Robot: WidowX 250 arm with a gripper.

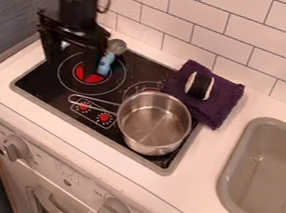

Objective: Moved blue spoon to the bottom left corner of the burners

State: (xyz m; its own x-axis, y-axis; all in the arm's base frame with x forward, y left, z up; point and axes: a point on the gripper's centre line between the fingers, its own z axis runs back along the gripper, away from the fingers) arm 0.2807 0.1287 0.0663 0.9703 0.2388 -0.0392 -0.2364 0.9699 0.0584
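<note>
My gripper should grip the blue spoon (105, 64) by its blue handle next. Then it can move the spoon to the bottom left corner of the burners.
At the upper left, the black gripper (70, 61) hangs over the left part of the black stove top (51, 87), its two fingers spread wide apart. The blue spoon (105, 64) is just to the right of the right-hand finger, with no visible grip on it. Its blue handle points down toward the left burner's red centre, and its grey bowl is toward the tiled wall. Part of the left burner (91, 74) is covered by that finger.
A metal pot (153, 123) stands on the right of the stove, its handle pointing left over the printed red knobs. Behind it, a purple cloth (219, 106) carries a black-and-white roll (199, 85). The sink (266, 182) is at the right, below a dark faucet.
</note>
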